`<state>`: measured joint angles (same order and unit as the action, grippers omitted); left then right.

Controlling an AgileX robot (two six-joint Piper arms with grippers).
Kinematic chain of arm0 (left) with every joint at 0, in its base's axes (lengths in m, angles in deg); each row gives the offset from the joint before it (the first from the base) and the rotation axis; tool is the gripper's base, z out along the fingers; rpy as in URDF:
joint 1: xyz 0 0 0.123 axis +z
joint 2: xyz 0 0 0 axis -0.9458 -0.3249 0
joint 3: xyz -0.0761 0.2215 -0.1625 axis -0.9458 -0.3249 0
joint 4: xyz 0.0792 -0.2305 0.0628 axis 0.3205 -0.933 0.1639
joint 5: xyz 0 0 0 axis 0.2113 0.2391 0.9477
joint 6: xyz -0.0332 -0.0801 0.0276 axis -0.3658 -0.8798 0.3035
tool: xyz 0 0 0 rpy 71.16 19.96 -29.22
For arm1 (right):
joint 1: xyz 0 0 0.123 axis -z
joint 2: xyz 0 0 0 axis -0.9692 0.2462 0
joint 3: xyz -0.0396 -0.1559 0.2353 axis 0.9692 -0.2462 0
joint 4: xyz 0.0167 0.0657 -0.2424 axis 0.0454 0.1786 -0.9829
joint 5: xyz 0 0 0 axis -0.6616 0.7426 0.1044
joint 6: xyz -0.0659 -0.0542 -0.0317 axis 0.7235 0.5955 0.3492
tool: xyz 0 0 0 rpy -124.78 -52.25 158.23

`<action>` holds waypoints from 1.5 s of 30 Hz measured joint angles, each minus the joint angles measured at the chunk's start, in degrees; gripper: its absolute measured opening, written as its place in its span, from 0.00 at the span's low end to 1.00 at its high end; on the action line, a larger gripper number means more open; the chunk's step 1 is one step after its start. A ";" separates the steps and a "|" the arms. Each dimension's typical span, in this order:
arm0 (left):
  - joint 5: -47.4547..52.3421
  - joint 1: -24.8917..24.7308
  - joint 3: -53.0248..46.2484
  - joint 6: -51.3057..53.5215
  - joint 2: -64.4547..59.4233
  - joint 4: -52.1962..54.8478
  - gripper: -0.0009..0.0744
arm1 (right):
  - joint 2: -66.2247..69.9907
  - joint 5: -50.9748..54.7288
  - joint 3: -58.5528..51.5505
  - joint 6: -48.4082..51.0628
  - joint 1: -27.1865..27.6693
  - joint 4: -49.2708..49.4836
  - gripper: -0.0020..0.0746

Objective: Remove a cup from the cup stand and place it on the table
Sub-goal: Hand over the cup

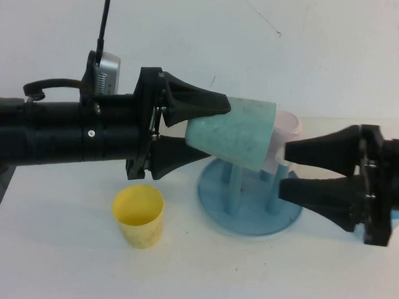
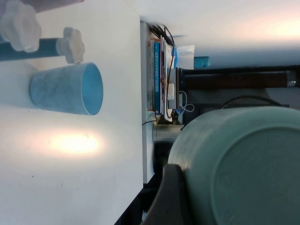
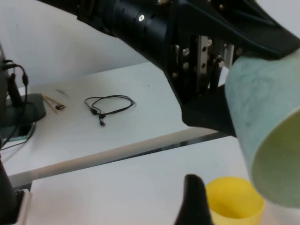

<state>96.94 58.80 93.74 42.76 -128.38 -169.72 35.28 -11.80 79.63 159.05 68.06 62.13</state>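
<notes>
I will next grab the cup with my right gripper by its open end [image 1: 262,137] [image 3: 262,152], because my left gripper's fingers already cover the mint-green cup's base.
My left gripper [image 1: 211,126] is shut on the base end of the pale mint-green cup [image 1: 235,132]. It holds the cup on its side in the air, mouth towards the right, above the left part of the blue cup stand [image 1: 246,215]. The cup's base fills the left wrist view [image 2: 239,168], and its mouth shows in the right wrist view [image 3: 269,136]. A pale pink cup [image 1: 289,125] sits on the stand behind it. My right gripper [image 1: 284,169] is open and empty, just right of the stand over the white table [image 1: 60,263].
A yellow cup [image 1: 139,217] stands upright on the table left of the stand, below my left gripper; it also shows in the right wrist view [image 3: 234,204]. A light blue cup [image 2: 70,89] stands on the table by a white-knobbed peg [image 2: 70,44].
</notes>
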 joint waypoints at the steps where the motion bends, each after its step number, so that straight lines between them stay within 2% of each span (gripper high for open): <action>1: 0.00 0.00 0.00 0.00 0.00 0.00 0.76 | 1.16 0.00 1.15 0.09 -0.92 0.00 0.66; 8: 0.00 0.00 0.00 0.00 0.00 0.00 0.76 | 9.28 -0.50 9.20 -1.40 -7.35 0.00 0.66; 12: 0.00 0.00 0.00 0.00 0.00 0.00 0.76 | 12.88 -1.44 13.57 -4.31 -10.05 0.00 0.61; 15: 0.00 0.00 0.00 0.00 0.00 0.11 0.76 | 14.32 -2.01 15.97 -5.32 -11.24 0.00 0.51; 20: -0.14 0.00 0.00 0.00 0.00 0.11 0.76 | 14.53 -3.56 17.48 -6.07 -11.98 0.12 0.23; 22: -0.35 0.21 0.00 0.07 0.00 0.11 0.76 | 14.67 -3.95 17.52 -6.79 -11.98 0.57 0.15; 45: -0.90 0.30 0.00 3.79 0.00 -0.76 0.76 | 14.80 -4.28 17.56 -8.33 -11.98 0.95 0.15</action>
<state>96.04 59.10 93.74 46.55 -128.38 -170.48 50.07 -16.08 97.20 150.71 56.09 63.08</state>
